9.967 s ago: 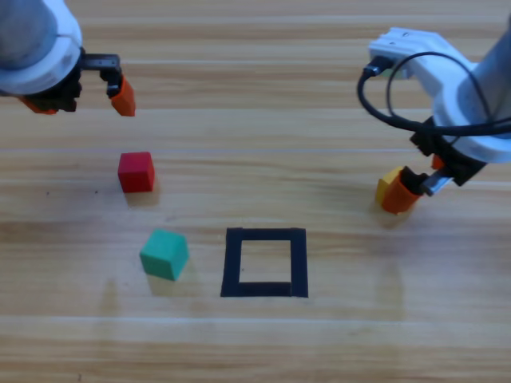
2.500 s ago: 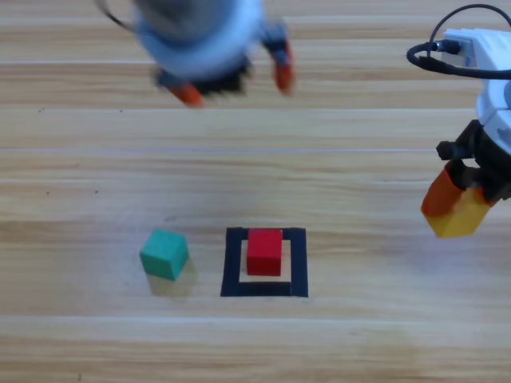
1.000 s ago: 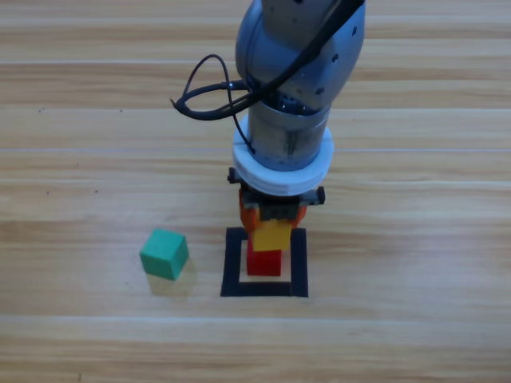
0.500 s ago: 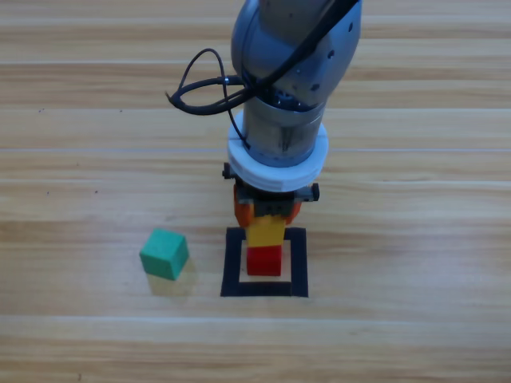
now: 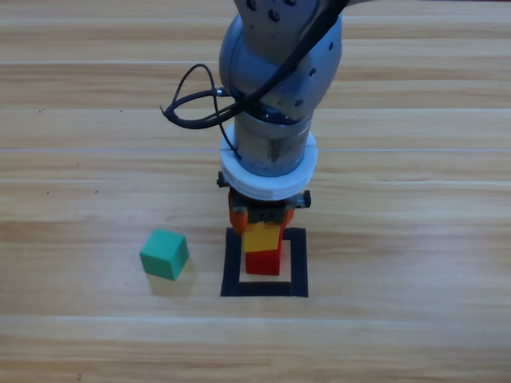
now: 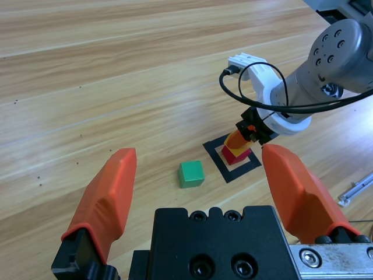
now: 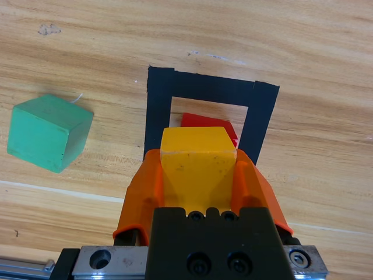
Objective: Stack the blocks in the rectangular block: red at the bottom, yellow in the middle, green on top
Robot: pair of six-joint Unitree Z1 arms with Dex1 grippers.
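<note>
My left gripper is about to grip the teal-green cube (image 5: 164,254) by opposite sides, to finish the stack on the yellow cube (image 5: 261,237).
My right gripper (image 5: 259,226) reaches down over the square (image 5: 299,263), a black tape outline, and is shut on the yellow cube (image 5: 261,237). Directly under the yellow cube, the red cube (image 5: 263,262) sits inside the outline; I cannot tell whether the two touch. In the right wrist view the yellow cube (image 7: 197,160) fills the jaws, and a strip of the red cube (image 7: 205,122) shows beyond it. The teal-green cube (image 5: 164,254) lies on the wood left of the outline. My left gripper (image 6: 198,153) is open and empty, high above the table, outside the high view.
The right arm's grey body and black cable (image 5: 192,104) hang over the table's middle behind the outline. In the left wrist view a metal bar (image 6: 355,189) lies at the right edge.
The right arm has shifted slightly left with the yellow cube, which now sits slightly left of centre over the red cube. The green cube has not moved.
</note>
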